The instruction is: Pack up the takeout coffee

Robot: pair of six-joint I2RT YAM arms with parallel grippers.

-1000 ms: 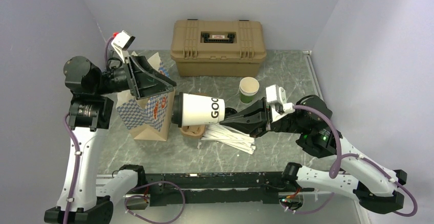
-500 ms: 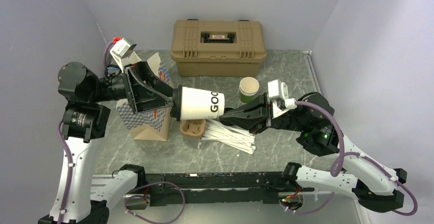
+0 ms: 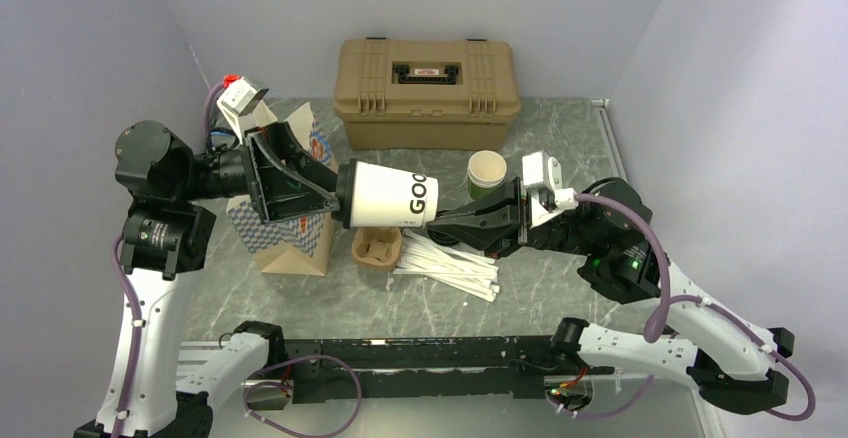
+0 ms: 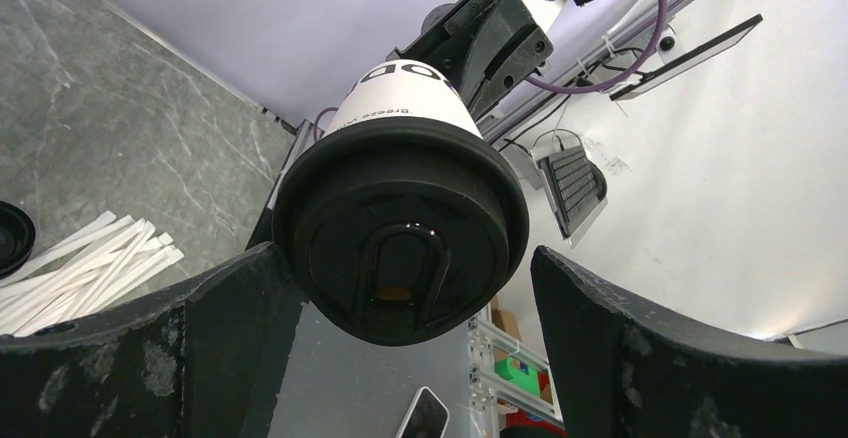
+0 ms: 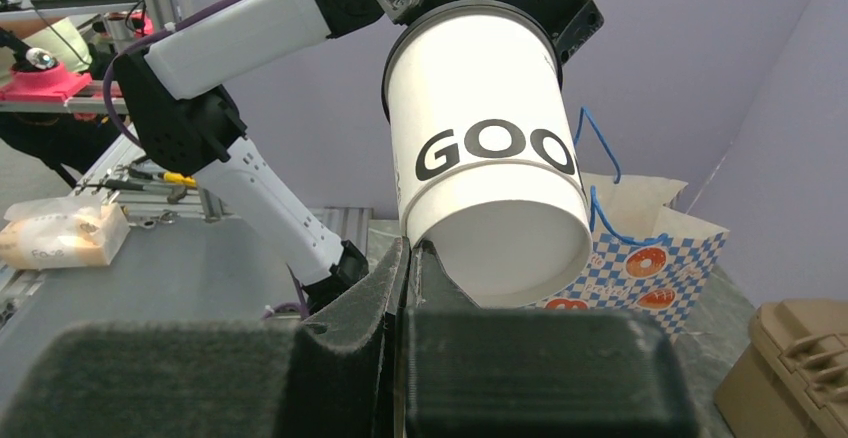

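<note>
The black lid (image 3: 346, 193) is between the left gripper's fingers, which are level with the lid's sides, so the left gripper needs to close. Closing now would hold the lid.
The takeout coffee (image 3: 390, 196) is a white paper cup with dark "GOO" lettering and a round black lid, held sideways in the air. My right gripper (image 3: 442, 222) is shut on the rim of its base, as the right wrist view (image 5: 408, 248) shows below the cup (image 5: 485, 158). My left gripper (image 3: 335, 183) is open, with one finger on each side of the black lid (image 4: 400, 243) and a gap on both sides. It hovers over the blue-checked paper bag (image 3: 290, 228).
A tan hard case (image 3: 427, 93) stands at the back. A green paper cup (image 3: 486, 175) stands behind the right gripper. A cardboard cup carrier (image 3: 377, 249) and a pile of white sticks (image 3: 450, 268) lie under the cup. A loose black lid (image 4: 8, 238) lies on the table.
The left arm moved sideways and its open fingers came around the cup's lid. The right gripper carried the cup slightly left and up toward it.
</note>
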